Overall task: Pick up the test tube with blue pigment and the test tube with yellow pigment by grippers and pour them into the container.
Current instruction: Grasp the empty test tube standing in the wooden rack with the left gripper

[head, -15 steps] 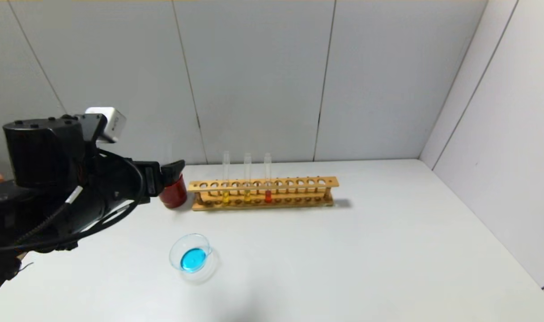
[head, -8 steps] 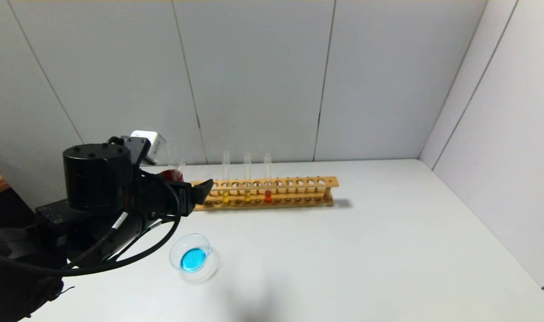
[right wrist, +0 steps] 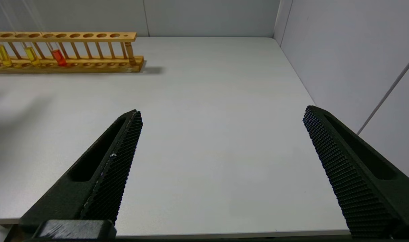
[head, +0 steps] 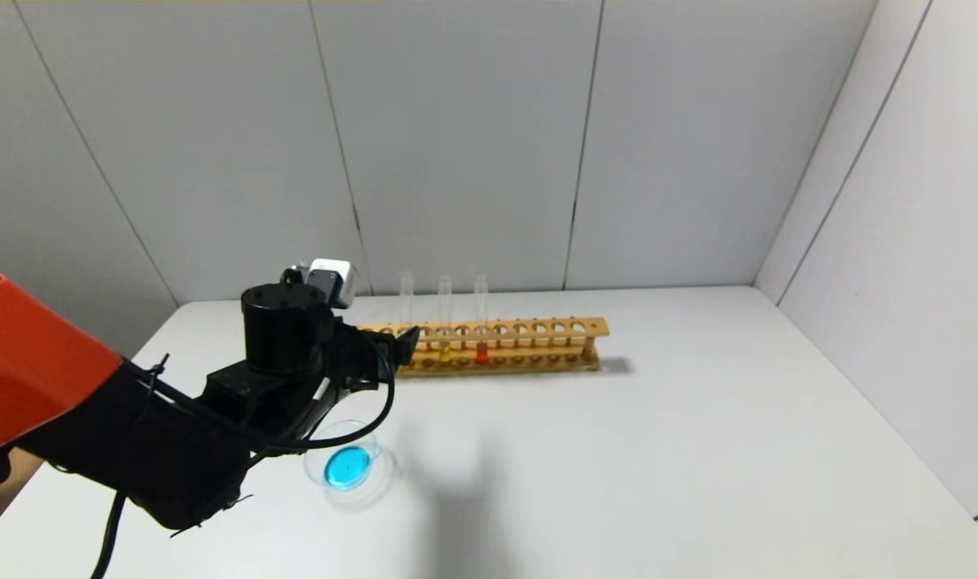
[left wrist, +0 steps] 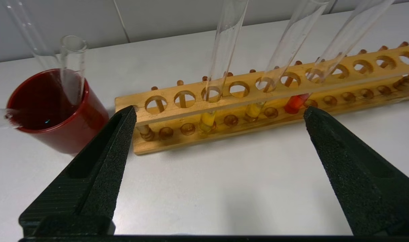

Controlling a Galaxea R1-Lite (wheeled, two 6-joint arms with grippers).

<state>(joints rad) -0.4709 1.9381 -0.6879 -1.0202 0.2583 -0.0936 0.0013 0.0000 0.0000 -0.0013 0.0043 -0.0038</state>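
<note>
My left gripper grabs the yellow tube by its bare glass above the rack's top bar [head: 406,304] [left wrist: 220,66] next, since the wooden rack closes around the tube's lower end.
Two test tubes with yellow pigment [left wrist: 208,121] [left wrist: 253,111] stand in the left part of a wooden rack [left wrist: 177,116], with a red-orange tube [left wrist: 295,102] beside them. My left gripper [left wrist: 219,112] is open, low over the table just in front of the rack, and its fingers frame all three tubes without touching them. In the head view the left gripper [head: 400,342] is at the rack's left end. The container [head: 348,466], a clear glass dish, holds blue liquid near the left arm. No test tube with blue pigment is in view. My right gripper [right wrist: 221,112] hangs open and empty.
A dark red cup [left wrist: 56,111] left of the rack holds empty glass tubes [left wrist: 71,67]. Most rack holes [head: 537,328] to the right are empty. Grey walls close the table at the back and right. The right gripper hovers over bare table [right wrist: 208,151] near its front edge.
My left arm has swung right and forward, from beside the red cup to the front of the rack's left end. It now hides the cup in the head view. The gripper stayed open.
</note>
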